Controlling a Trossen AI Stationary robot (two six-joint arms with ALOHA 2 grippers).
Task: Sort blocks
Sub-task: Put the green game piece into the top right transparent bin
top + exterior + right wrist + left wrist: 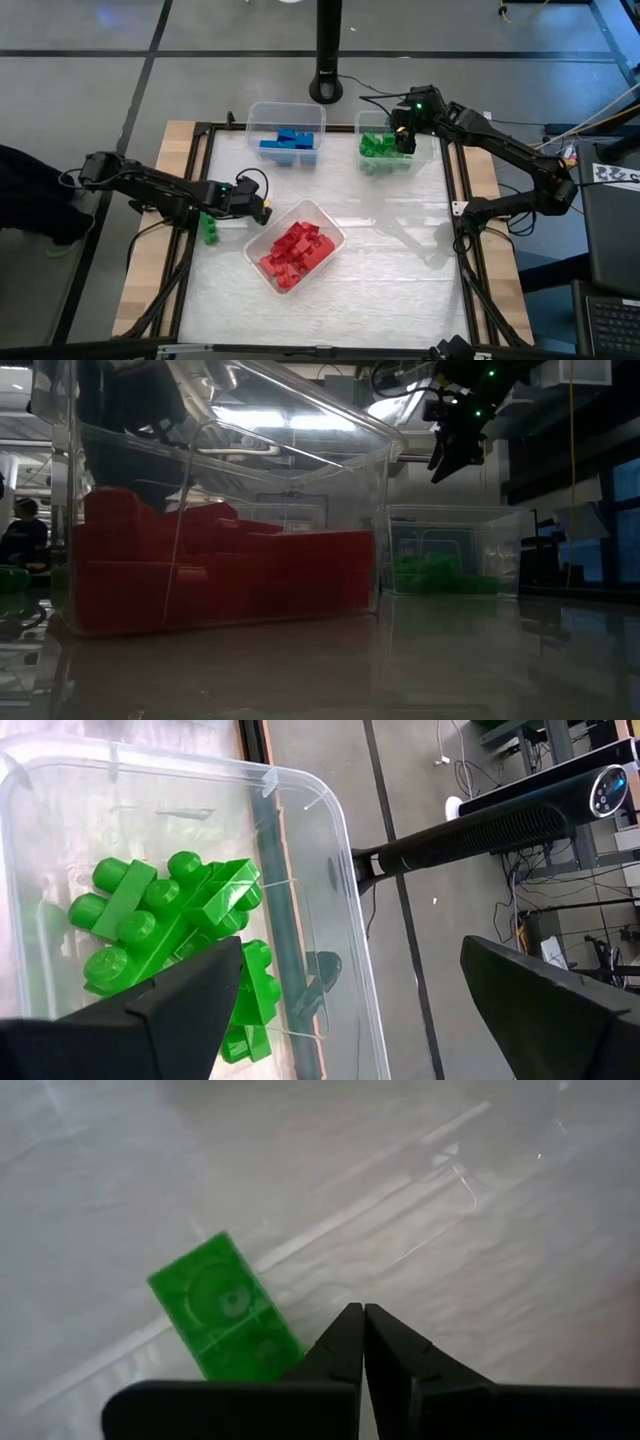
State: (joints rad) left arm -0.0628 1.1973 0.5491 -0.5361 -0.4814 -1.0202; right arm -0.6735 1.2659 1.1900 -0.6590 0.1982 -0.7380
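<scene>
My left gripper is shut beside the green block (229, 1312), so it should open again next and then move over the block.
A single green block (211, 230) (225, 1310) lies flat on the white table near its left edge. My left gripper (264, 209) (362, 1325) hovers close beside it, shut with nothing between its fingers, between the block and the clear bin of red blocks (295, 247). My right gripper (405, 135) (350, 1010) hangs open above the clear bin of green blocks (383, 145) (170, 920) at the far right and holds nothing. A third clear bin with blue blocks (287, 140) stands at the far middle.
The red bin (220, 560) fills the near foreground of the low view, and the green bin (440, 570) stands behind it. A black post (327, 60) rises beyond the table's far edge. A black frame (190, 250) runs along the table's sides. Bare table lies near and to the right.
</scene>
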